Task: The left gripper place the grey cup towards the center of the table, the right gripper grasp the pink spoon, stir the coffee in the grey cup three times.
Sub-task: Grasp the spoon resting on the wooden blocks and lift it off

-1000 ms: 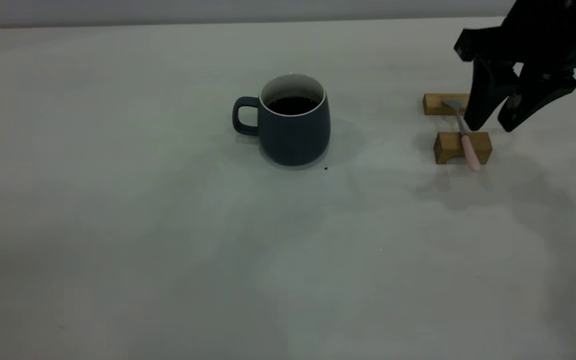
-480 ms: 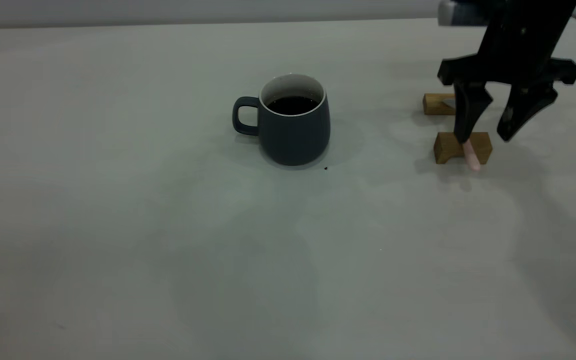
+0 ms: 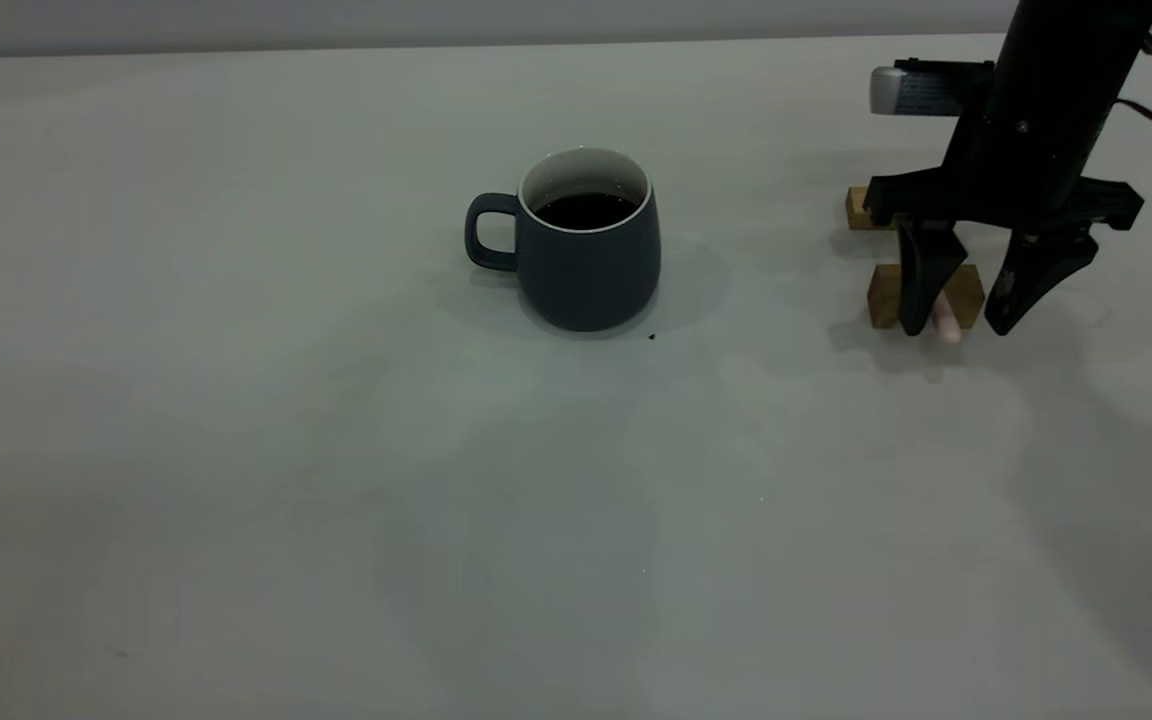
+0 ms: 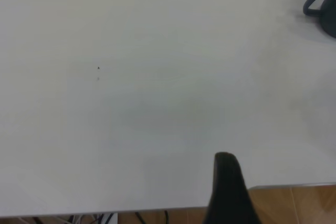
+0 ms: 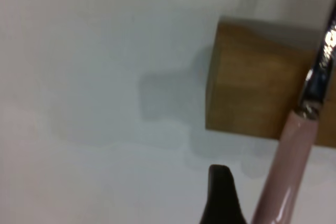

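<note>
I need to stir the coffee in the grey cup (image 3: 586,262), so I should grab the pink spoon by its pink handle (image 3: 947,322) with my right gripper next.
The grey cup (image 3: 586,262) stands near the table's (image 3: 236,450) middle, handle to the left, with dark coffee (image 3: 586,210) inside. Far right, the pink spoon (image 3: 948,326) rests on two wooden blocks; only its handle tip shows in the exterior view. My right gripper (image 3: 958,328) is open and low, one finger on each side of the handle, just in front of the near block. The right wrist view shows the pink handle (image 5: 286,177) close beside one finger (image 5: 220,195), not gripped. My left gripper (image 4: 273,184) hangs open at the table's edge, far from the cup (image 4: 324,13).
The near wooden block (image 3: 883,296) and the far one (image 3: 854,208) hold the spoon up off the table. A small dark speck (image 3: 651,337) lies by the cup's base. Wide bare table lies between cup and spoon.
My right gripper has dropped from above the blocks and shifted slightly left, so its open fingers now straddle the spoon handle. The cup has not moved.
</note>
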Available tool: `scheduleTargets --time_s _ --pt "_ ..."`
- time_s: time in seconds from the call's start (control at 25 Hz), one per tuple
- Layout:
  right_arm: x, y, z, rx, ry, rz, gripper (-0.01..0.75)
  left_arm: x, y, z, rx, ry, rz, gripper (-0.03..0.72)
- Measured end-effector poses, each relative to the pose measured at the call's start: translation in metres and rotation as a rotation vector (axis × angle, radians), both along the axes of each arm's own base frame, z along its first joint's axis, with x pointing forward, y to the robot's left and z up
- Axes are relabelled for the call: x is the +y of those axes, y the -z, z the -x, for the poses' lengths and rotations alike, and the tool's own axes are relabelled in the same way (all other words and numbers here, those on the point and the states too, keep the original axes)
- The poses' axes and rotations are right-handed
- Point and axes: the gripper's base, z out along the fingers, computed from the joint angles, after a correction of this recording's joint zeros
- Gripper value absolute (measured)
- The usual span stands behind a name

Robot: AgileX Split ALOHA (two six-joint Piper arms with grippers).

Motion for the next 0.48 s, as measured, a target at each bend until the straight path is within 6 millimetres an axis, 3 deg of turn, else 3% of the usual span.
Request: scheduleTargets --time_s 0.32,0.48 --pt "0.000 0.015 -0.001 -0.011 0.017 -0.002 0.574 0.000 0.000 0.000 0.000 0.000 0.000 0.568" --pt "0.000 0.019 0.000 -0.007 0.021 -0.003 0.497 0.000 0.000 0.000 0.000 0.000 0.000 0.568"
